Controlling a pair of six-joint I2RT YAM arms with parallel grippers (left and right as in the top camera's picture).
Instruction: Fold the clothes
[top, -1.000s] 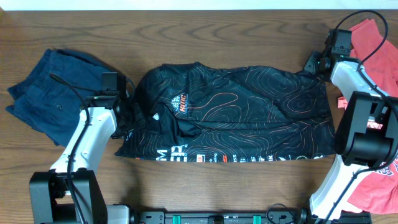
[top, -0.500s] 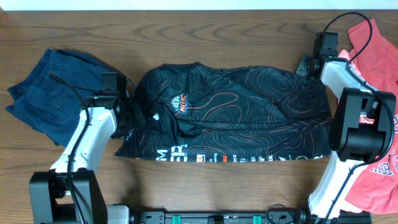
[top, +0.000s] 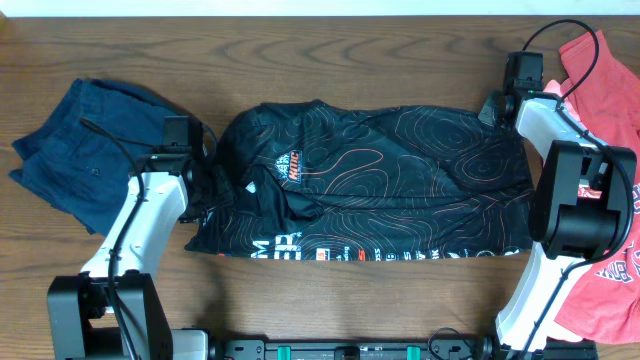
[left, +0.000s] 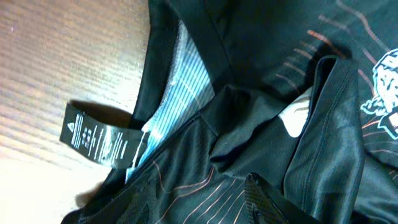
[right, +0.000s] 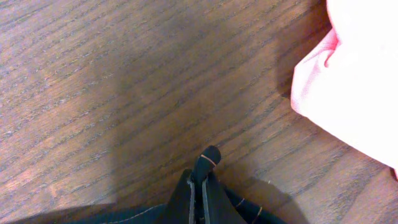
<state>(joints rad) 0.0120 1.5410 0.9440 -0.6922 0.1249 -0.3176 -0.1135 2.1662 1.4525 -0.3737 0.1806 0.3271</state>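
I should next grab the black shirt (top: 380, 185) with my left gripper by its far edge at the shoulder, opposite the pinched corner, to straighten it for folding.
A black shirt (top: 380, 185) with orange contour lines lies spread across the middle of the table. My left gripper (top: 203, 178) is at its left edge by the collar. In the left wrist view the left gripper (left: 199, 208) stands open and empty, and loose shirt fabric (left: 249, 124) lies below the fingers. Both fingertips (left: 261, 199) show above the cloth. My right gripper (top: 490, 107) is at the shirt's top right corner. In the right wrist view the right gripper (right: 200, 186) is shut on a small pinch of the black fabric (right: 208, 155).
Navy shorts (top: 80, 150) lie at the left of the table. A red shirt (top: 600, 70) is heaped at the right edge and runs down to the near right corner; its pink edge (right: 360, 74) lies close to the right gripper. A black care label (left: 102, 137) sticks out by the collar.
The right arm shifted slightly left and down to the shirt's top right corner, and its jaws shut on the fabric. The left arm and the shirt have not moved.
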